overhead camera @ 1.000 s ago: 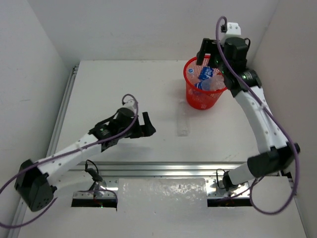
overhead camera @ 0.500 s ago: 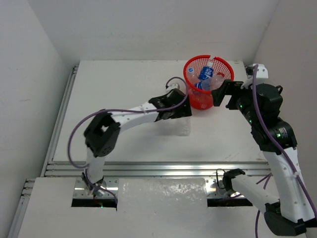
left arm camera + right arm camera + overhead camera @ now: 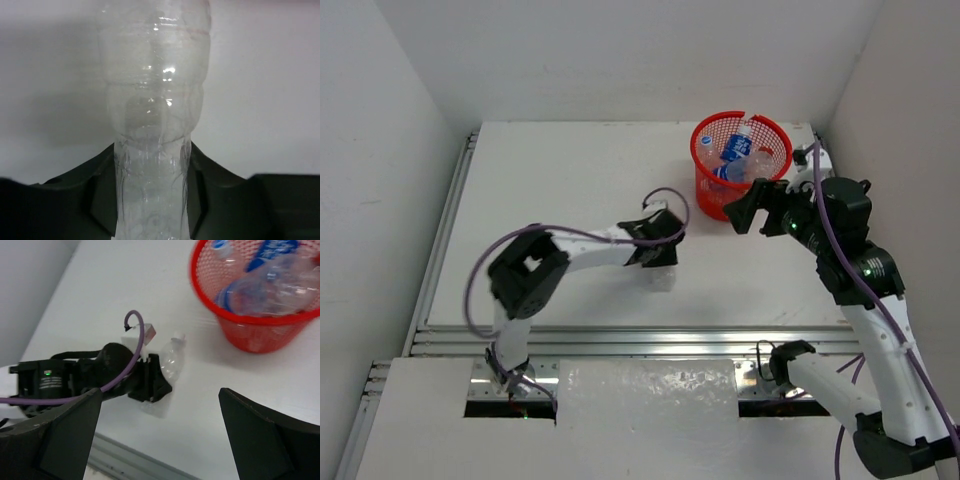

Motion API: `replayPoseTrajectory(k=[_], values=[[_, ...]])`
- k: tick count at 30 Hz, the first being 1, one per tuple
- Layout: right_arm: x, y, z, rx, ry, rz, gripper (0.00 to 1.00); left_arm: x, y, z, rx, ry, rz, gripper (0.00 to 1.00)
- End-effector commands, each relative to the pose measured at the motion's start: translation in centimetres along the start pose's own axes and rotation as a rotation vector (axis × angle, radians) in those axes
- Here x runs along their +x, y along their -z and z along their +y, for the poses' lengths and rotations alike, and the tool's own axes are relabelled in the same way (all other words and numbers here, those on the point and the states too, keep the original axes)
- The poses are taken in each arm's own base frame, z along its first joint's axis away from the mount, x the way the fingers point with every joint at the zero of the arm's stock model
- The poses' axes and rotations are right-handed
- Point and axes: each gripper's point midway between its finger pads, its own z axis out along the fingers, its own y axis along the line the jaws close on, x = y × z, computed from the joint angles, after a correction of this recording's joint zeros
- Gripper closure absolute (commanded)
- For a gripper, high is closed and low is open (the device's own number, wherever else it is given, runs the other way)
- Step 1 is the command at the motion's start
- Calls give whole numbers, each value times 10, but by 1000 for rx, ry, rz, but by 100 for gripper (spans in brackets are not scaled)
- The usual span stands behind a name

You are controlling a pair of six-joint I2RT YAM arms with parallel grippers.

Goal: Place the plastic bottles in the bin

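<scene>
My right gripper should hold the bottle below its white cap (image 3: 173, 351) and leave the bottle's middle to my left gripper, so that the bottle can go in the bin (image 3: 260, 335).
A clear unlabelled plastic bottle (image 3: 152, 95) with a white cap (image 3: 178, 336) is pinched at its middle between my left gripper's (image 3: 152, 200) black fingers (image 3: 102, 200). In the top view the left gripper (image 3: 655, 250) sits mid-table over this bottle (image 3: 662, 278), left of and nearer than the bin. The red mesh bin (image 3: 715, 195) stands at the back right and holds several bottles (image 3: 735, 152), some with blue labels. My right gripper (image 3: 757, 207) hovers open just in front of the bin (image 3: 260, 335), with nothing between its fingers (image 3: 65, 435).
An aluminium rail (image 3: 620, 340) runs along the table's near edge, and another (image 3: 445, 230) runs down the left side. White walls close in the left, back and right sides. The right arm's elbow (image 3: 860, 260) stands near the right wall.
My left gripper has closed on the clear bottle and drawn it left and nearer, away from the bin. The right gripper has slid slightly left and nearer, still open.
</scene>
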Motion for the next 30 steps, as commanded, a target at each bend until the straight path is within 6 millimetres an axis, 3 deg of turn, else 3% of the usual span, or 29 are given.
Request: replayPoseTrajectory(k=[1, 2, 3, 4, 5, 7, 8, 14, 19, 21, 23, 24, 25, 26, 27, 28, 29, 30], values=[[2, -2, 62, -370, 4, 10, 1, -52, 91, -7, 170, 18, -269, 100], [17, -5, 73, -465, -10, 46, 1, -32, 96, 10, 215, -30, -260, 100], [19, -1, 88, -562, -53, 66, 1, -53, 148, -7, 385, -46, -371, 100], [11, -1, 103, -668, -43, 29, 1, -70, 184, -26, 545, -145, -510, 100], [25, 4, 115, -768, -69, 80, 1, -50, 217, -24, 698, -221, -531, 100], [22, 2, 127, -822, -98, 71, 1, -45, 256, -29, 858, -325, -615, 100], [24, 3, 137, -836, -97, 75, 1, -32, 279, -30, 960, -375, -618, 100], [27, 3, 176, -918, -49, 71, 1, -14, 351, -41, 1240, -461, -651, 100], [26, 16, 196, -1043, -34, 41, 1, -15, 363, -52, 1290, -479, -619, 100], [17, 18, 196, -1033, -23, -17, 7, -12, 360, -55, 1300, -488, -594, 100], [10, 16, 192, -996, -2, -74, 25, -11, 356, -57, 1299, -488, -574, 100], [4, 16, 189, -965, 0, -100, 45, -10, 353, -58, 1293, -491, -561, 100], [2, 15, 188, -951, 17, -120, 56, -12, 350, -60, 1284, -491, -553, 96], [3, 12, 185, -930, 13, -106, 69, -13, 347, -60, 1269, -496, -550, 69], [-4, 5, 181, -876, 11, -119, 88, -14, 341, -60, 1236, -488, -527, 46], [-8, -8, 170, -783, 46, -141, 97, -30, 331, -57, 1145, -428, -560, 23], [3, -23, 150, -642, 35, -75, 100, -38, 323, -53, 1078, -391, -563, 0], [-13, -32, 133, -521, 47, -112, 100, -45, 314, -46, 978, -359, -528, 0]])
